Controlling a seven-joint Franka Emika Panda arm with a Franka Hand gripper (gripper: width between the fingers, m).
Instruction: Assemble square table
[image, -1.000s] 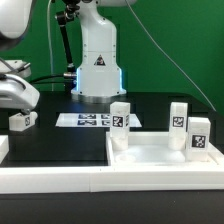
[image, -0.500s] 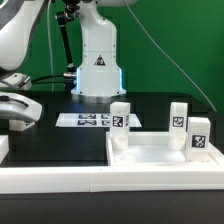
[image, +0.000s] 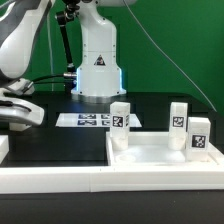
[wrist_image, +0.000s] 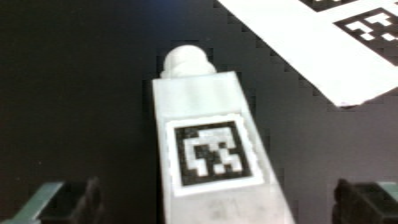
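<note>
My gripper, fingers low beside the leg's lower body (wrist_image: 231, 205), needs to close. Closing now would hold the leg.
The white square table top (image: 150, 158) lies at the exterior view's right, with three white tagged legs standing on it (image: 120, 118) (image: 178, 116) (image: 198, 134). The fourth leg (wrist_image: 201, 130) lies flat on the black surface, tag up, and shows in the wrist view. My gripper (wrist_image: 214, 205) is open, with one dark finger (wrist_image: 63, 200) on each side of this leg and gaps between them and it. In the exterior view my gripper (image: 20, 110) is low at the left and hides that leg.
The marker board (image: 85, 120) lies on the black surface in front of the robot base (image: 98, 65); its corner shows in the wrist view (wrist_image: 329, 45). A long white rail (image: 50, 180) runs along the near edge.
My gripper has come down and moved over the lying leg at the exterior view's left. The leg showed beside it before and is now hidden under it.
</note>
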